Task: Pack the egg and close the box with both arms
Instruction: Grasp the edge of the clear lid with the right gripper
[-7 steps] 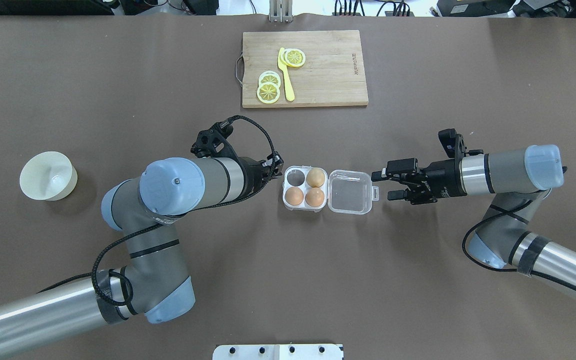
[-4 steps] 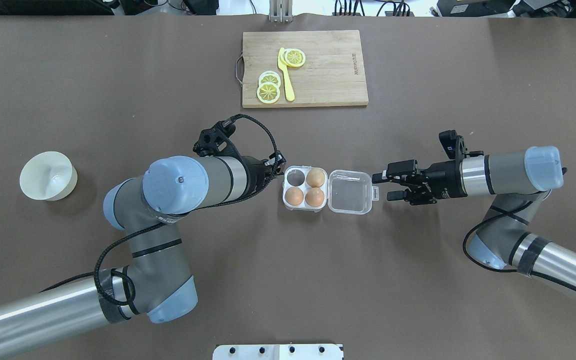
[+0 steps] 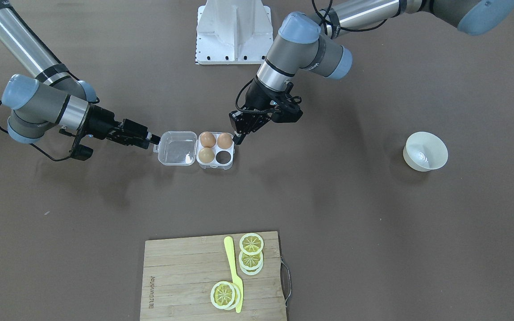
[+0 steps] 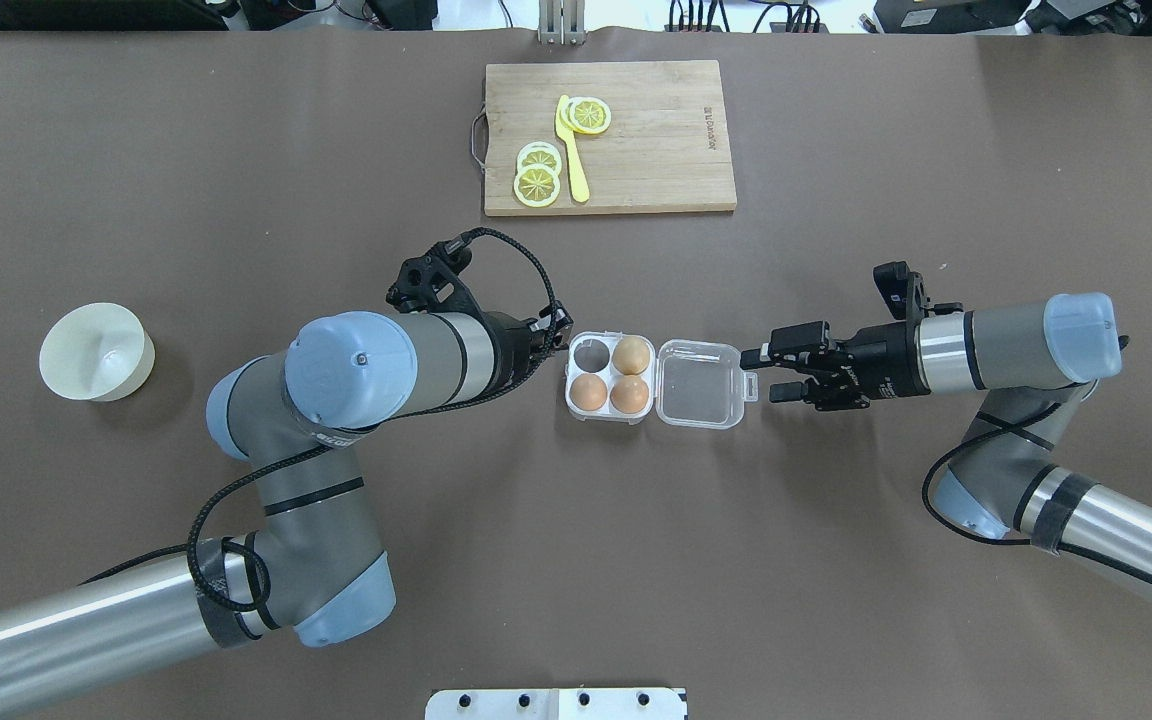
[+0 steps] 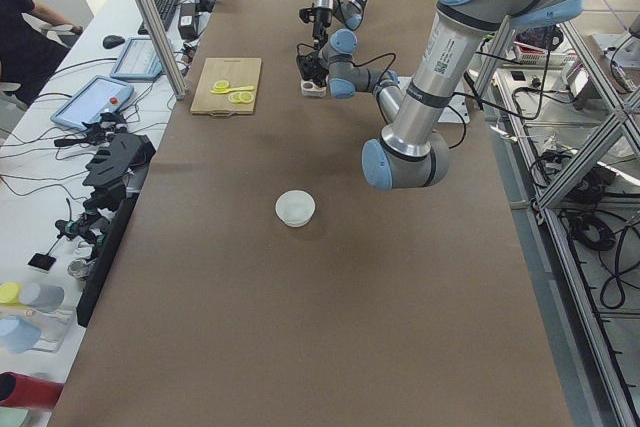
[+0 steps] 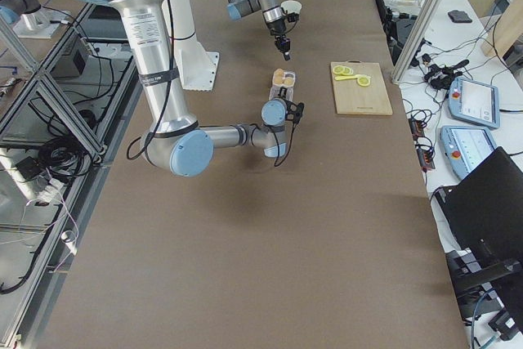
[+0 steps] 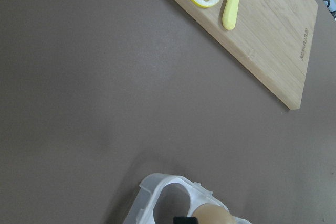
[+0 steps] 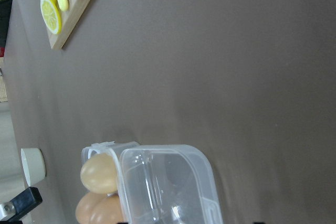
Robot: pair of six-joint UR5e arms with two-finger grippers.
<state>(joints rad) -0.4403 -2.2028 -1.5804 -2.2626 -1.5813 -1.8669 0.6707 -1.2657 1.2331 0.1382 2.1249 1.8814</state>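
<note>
The box needs to be folded shut over the eggs, so next I should grab the clear lid by its tabbed edge (image 3: 157, 148) (image 8: 211, 208) with my right gripper.
The clear box (image 4: 576, 400) lies mid-table with its lid (image 4: 701, 383) open flat to the right. It holds two reddish-brown eggs in the near cells (image 4: 588, 391) (image 4: 629, 394) and a paler tan egg (image 4: 631, 355). The far left cell (image 4: 593, 352) is empty. I cannot tell which brown egg is the task's egg. My left gripper (image 3: 239, 136) looks shut, with its tip at the box's left edge. My right gripper (image 4: 761, 373) is open and empty, its fingers just right of the lid's tab. The lid (image 8: 168, 182) shows at the bottom of the right wrist view.
An off-white bowl (image 4: 96, 352) stands empty at the far left. A wooden cutting board (image 4: 656, 160) with lemon slices (image 4: 536, 185) and a yellow knife lies at the back. The robot's white base plate (image 4: 556, 703) is at the near edge.
My right gripper has edged slightly left toward the lid's tab. My left arm has shifted very little. The box and eggs have not moved.
</note>
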